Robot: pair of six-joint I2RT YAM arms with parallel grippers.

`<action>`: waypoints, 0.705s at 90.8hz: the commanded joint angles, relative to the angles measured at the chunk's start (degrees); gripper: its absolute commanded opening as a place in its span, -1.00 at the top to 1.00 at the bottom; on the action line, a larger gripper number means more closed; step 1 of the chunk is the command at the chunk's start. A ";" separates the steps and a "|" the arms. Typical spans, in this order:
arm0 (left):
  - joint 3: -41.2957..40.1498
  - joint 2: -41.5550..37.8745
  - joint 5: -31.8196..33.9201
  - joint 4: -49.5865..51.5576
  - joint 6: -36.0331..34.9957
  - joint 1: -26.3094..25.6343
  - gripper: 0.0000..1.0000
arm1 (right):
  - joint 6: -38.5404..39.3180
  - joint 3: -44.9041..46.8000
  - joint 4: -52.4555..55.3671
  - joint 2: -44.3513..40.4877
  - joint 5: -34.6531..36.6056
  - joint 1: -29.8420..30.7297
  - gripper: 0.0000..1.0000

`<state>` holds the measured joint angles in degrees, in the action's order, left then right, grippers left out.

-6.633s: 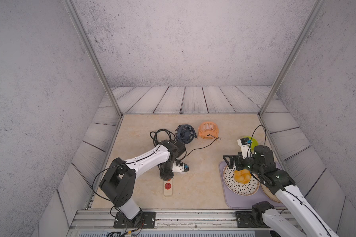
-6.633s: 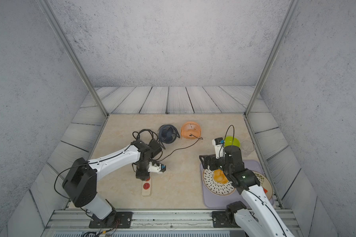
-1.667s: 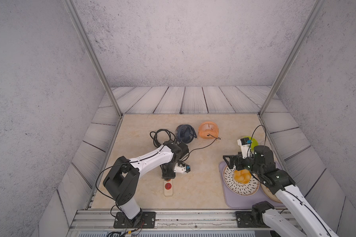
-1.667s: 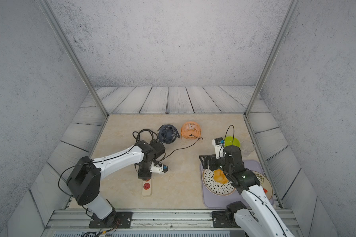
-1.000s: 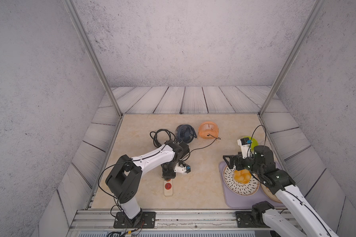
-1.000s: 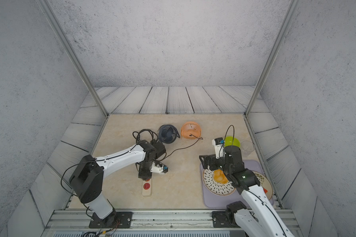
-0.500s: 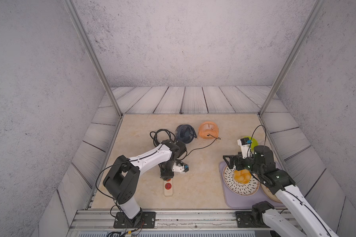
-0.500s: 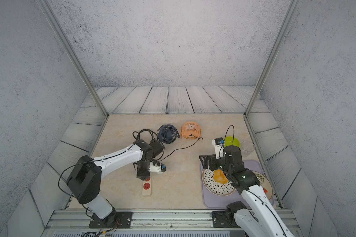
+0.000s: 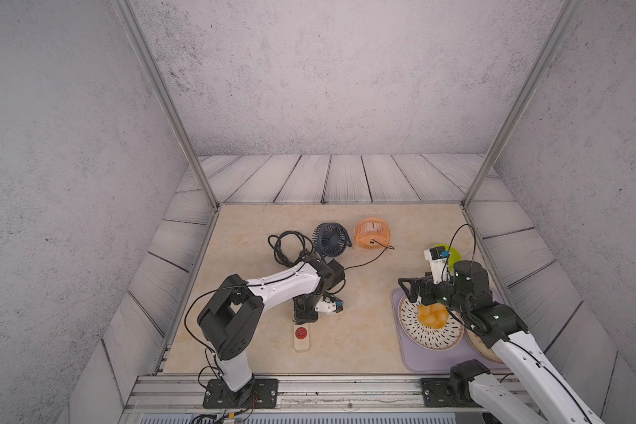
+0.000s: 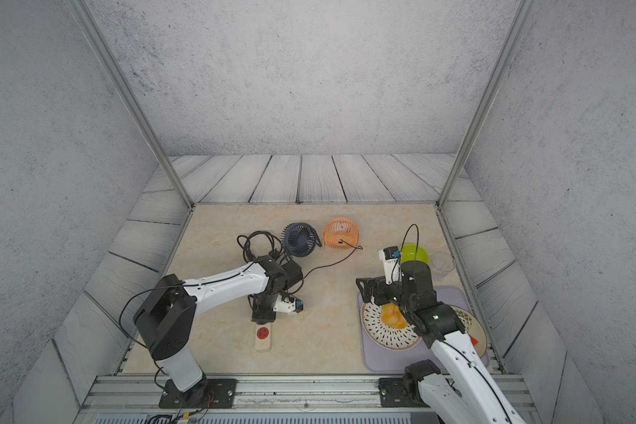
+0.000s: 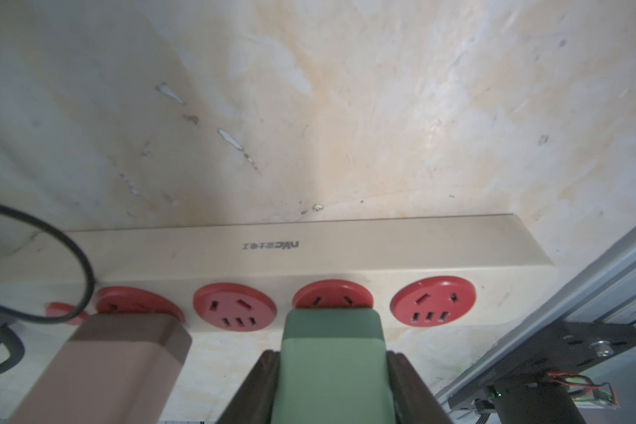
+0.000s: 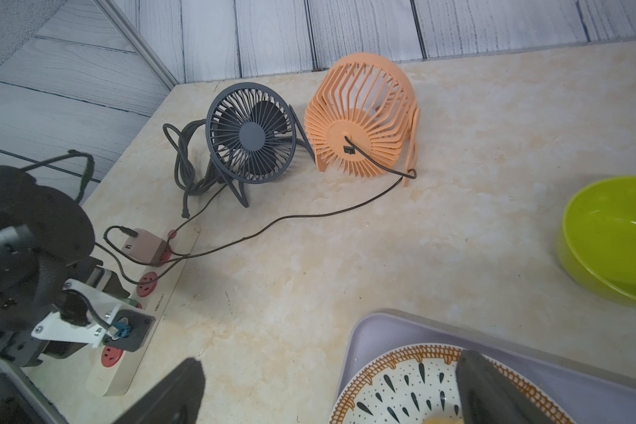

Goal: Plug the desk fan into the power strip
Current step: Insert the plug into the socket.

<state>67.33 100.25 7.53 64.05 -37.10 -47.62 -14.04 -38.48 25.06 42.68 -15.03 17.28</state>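
The green plug's end sits flush against the third red socket, so it is time for my left gripper to open. The plug would stay seated if I opened now.
The cream power strip [image 9: 301, 339] [image 10: 263, 339] [image 11: 309, 253] [image 12: 125, 367] lies on the table near the front edge. My left gripper [image 9: 303, 314] [image 10: 263, 315] [image 11: 333, 352] points down at it, shut on a green plug [image 11: 331, 341]. The plug's tip covers the edge of the third red socket [image 11: 333, 293]; its prongs are hidden. A brown-pink adapter [image 11: 125, 348] [image 12: 146, 247] sits in the first socket. An orange desk fan [image 9: 371, 234] [image 12: 360, 117] and a navy one [image 9: 331, 238] [image 12: 250, 132] stand at the back. My right gripper [image 9: 406, 290] [image 12: 331, 389] hangs open over a plate.
A lilac tray [image 9: 412, 361] at the front right holds a patterned plate [image 9: 434, 332] with an orange item on it. A green bowl [image 12: 614, 235] and a clear cup [image 10: 442, 261] stand behind it. Black cord [image 9: 287, 247] is coiled left of the navy fan.
The left arm has shifted only slightly, and its gripper stays over the strip with the green plug. The right arm has not moved.
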 commanded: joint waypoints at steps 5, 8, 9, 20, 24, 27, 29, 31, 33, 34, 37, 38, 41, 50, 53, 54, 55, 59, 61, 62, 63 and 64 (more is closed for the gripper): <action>-6.68 6.11 -8.79 -12.19 -1.34 -0.29 1.00 | 0.07 0.53 -0.27 -0.37 -0.35 -0.17 -0.98; -6.40 6.52 -9.32 -12.73 -1.20 -0.29 1.00 | 0.11 0.45 -0.32 -0.34 -0.33 -0.17 -0.98; -6.37 6.62 -9.44 -12.90 -1.17 -0.29 1.00 | 0.13 0.43 -0.30 -0.33 -0.34 -0.15 -0.98; -6.33 8.17 -8.68 -15.47 -0.76 -0.37 1.00 | 0.24 0.37 0.18 -0.46 -0.11 -0.14 -0.98; -7.88 7.69 -8.71 -17.19 -0.41 -0.44 1.00 | 0.16 0.38 0.37 -0.76 -0.09 -0.18 -0.98; -9.11 7.06 -8.90 -18.29 -0.34 -0.57 1.00 | 0.15 0.56 0.47 -0.94 -0.09 -0.10 -0.98; -9.86 6.47 -8.95 -18.95 -0.38 -0.66 1.00 | 0.15 0.59 0.50 -1.08 -0.02 -0.15 -0.98; -10.56 6.04 -8.90 -19.44 -0.42 -0.75 1.00 | 0.11 0.68 0.51 -1.21 0.04 -0.14 -0.98; -10.95 5.47 -8.75 -19.76 -0.49 -0.80 1.00 | 0.15 0.69 0.45 -1.31 0.18 -0.14 -0.98; -11.06 5.30 -8.62 -19.76 -0.50 -0.80 1.00 | 0.11 0.69 0.44 -1.38 0.22 -0.14 -0.98; -11.15 4.59 -8.39 -19.65 -0.63 -0.81 1.00 | 0.15 0.64 0.46 -1.32 0.32 -0.15 -0.98; -11.07 4.42 -8.31 -19.52 -0.71 -0.81 1.00 | 0.15 0.62 0.45 -1.30 0.34 -0.14 -0.98; -10.95 3.54 -8.01 -19.31 -0.96 -0.74 1.00 | 0.22 0.54 0.39 -1.21 0.42 -0.14 -0.98; -10.31 0.42 -8.88 -17.75 -2.17 -0.64 0.82 | 0.39 0.21 0.25 -0.53 0.29 -0.16 -0.98; -9.93 -0.61 -9.34 -16.87 -2.45 -0.64 0.67 | 0.46 0.04 0.30 -0.27 0.22 -0.15 -0.98; -9.80 -0.94 -9.49 -16.64 -2.54 -0.64 0.58 | 0.48 -0.03 0.32 -0.21 0.20 -0.19 -0.98; -9.65 -1.20 -9.61 -16.40 -2.62 -0.64 0.50 | 0.50 -0.11 0.37 -0.17 0.18 -0.16 -0.98; -8.91 -2.77 -9.94 -14.96 -2.81 -0.64 0.18 | 0.54 -0.31 0.50 -0.10 0.14 -0.14 -0.98; -8.32 -3.76 -10.09 -14.36 -2.89 -0.64 0.06 | 0.58 -0.35 0.56 -0.11 0.10 -0.16 -0.98; -8.03 -4.15 -10.13 -14.03 -2.89 -0.64 0.01 | 0.59 -0.36 0.58 -0.08 0.05 -0.15 -0.98; -7.80 -4.56 -10.15 -13.81 -2.89 -0.59 -0.04 | 0.59 -0.41 0.55 -0.11 0.02 -0.14 -0.98; -7.55 -5.12 -10.16 -13.58 -2.89 -0.57 -0.10 | 0.59 -0.39 0.58 -0.12 0.01 -0.14 -0.98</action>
<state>61.82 93.95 7.09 57.71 -38.37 -47.83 -14.02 -38.15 25.12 42.44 -14.94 17.28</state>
